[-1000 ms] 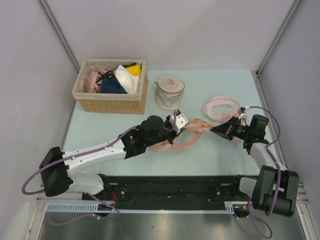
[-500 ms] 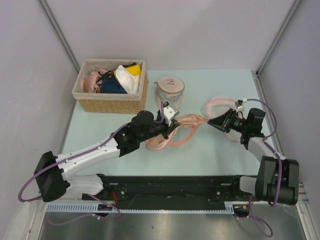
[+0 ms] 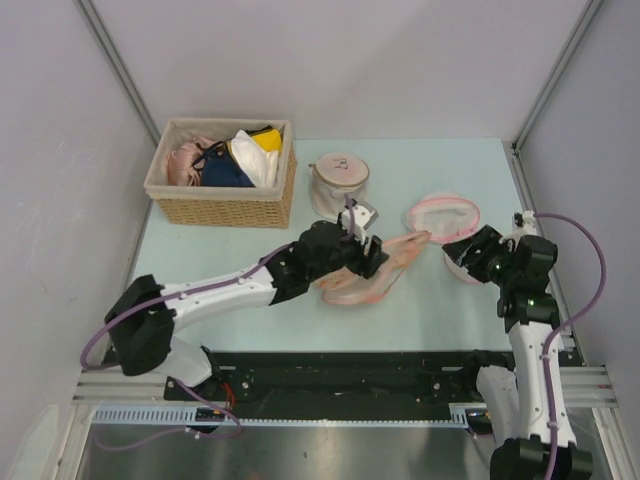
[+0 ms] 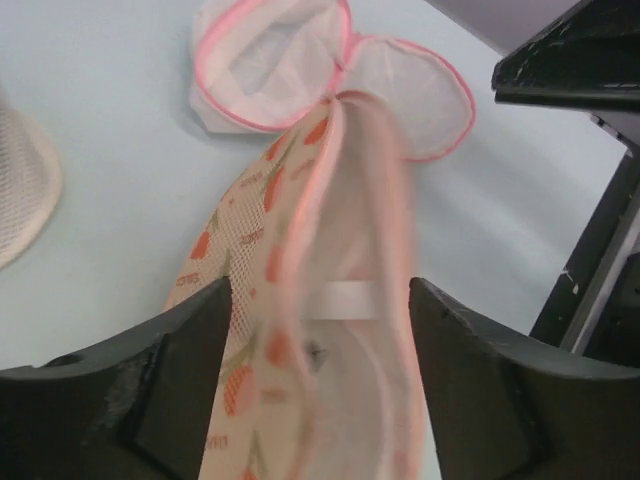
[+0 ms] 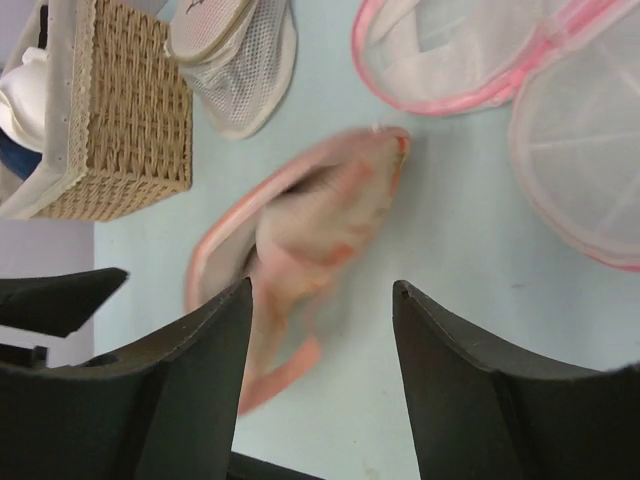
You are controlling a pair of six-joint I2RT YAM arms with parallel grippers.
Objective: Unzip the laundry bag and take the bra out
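The laundry bag needs to be grabbed next by the near edge of its flap with my left gripper. The bag's opening then stays free to remove the bra.
The laundry bag is a cream-peach pouch with pink-red prints and a pink zipper edge, lying crumpled at the table's middle. My left gripper hovers right over it. In the left wrist view the bag runs blurred through the gap of the open left gripper without touching either finger. My right gripper stands open to the right of the bag, apart from it. In its wrist view the blurred bag lies beyond the right gripper, with nothing between its fingers. The bra is hidden.
A wicker basket of garments stands at the back left. A small cylindrical white mesh bag sits beside it. A round white mesh bag with pink rim lies open at the right, partly under my right arm.
Both grippers have gone from shut to open and let go of the laundry bag. The right arm has pulled back to the right. The bag has slackened onto the table.
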